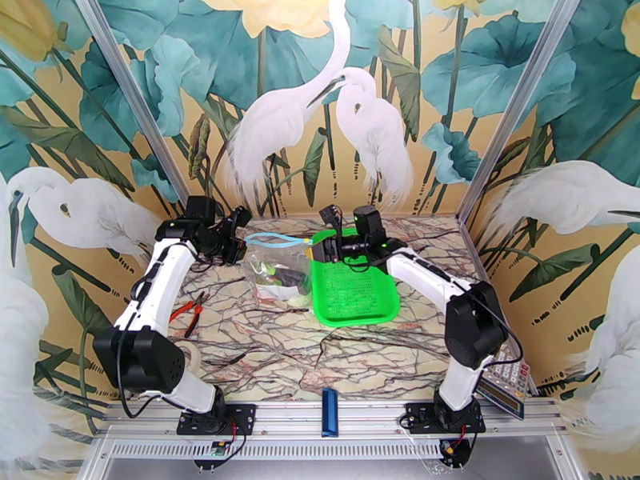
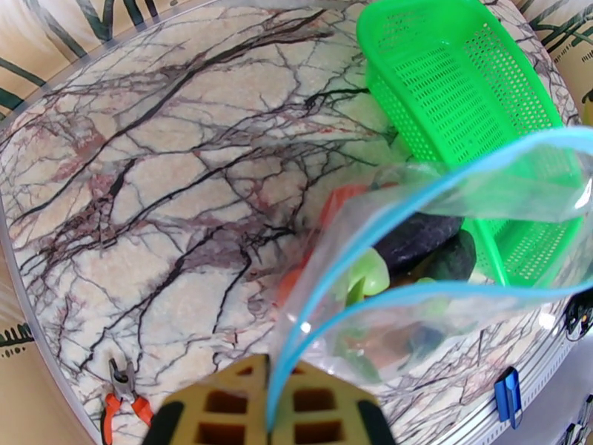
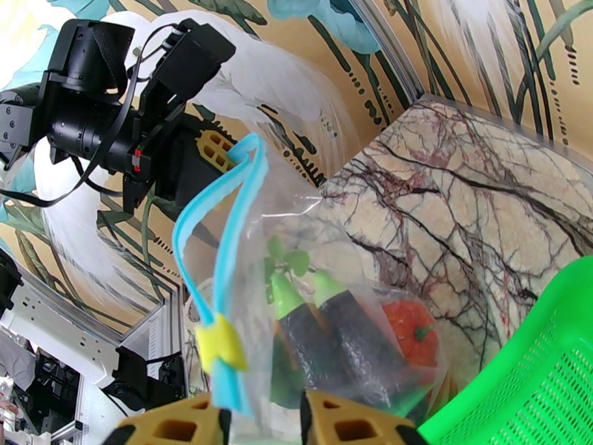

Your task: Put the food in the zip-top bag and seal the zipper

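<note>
I will use my right gripper to grab the end of the zipper just past the yellow slider [image 3: 220,346], so the slider stays free to seal the zip-top bag.
The zip-top bag [image 1: 276,270] hangs stretched over the marble table between my two grippers, its mouth upward. My left gripper [image 1: 238,236] is shut on the left end of the light-blue zipper [image 2: 459,288], which is pinched between its yellow pads [image 2: 215,409]. At the bag's right end, my right gripper [image 3: 263,424] has its jaws parted, and the zipper [image 3: 241,194] with its yellow slider [image 3: 220,346] passes between them. The food lies inside the bag: dark eggplants [image 3: 348,335], an orange-red tomato [image 3: 406,331] and a green piece [image 2: 367,276].
The green mesh basket [image 1: 356,290] stands right of the bag, touching it. Orange-handled pliers [image 1: 188,310] lie at the left. A dark-blue bar [image 1: 329,411] rests on the front rail and a calculator [image 1: 508,386] sits at the right edge.
</note>
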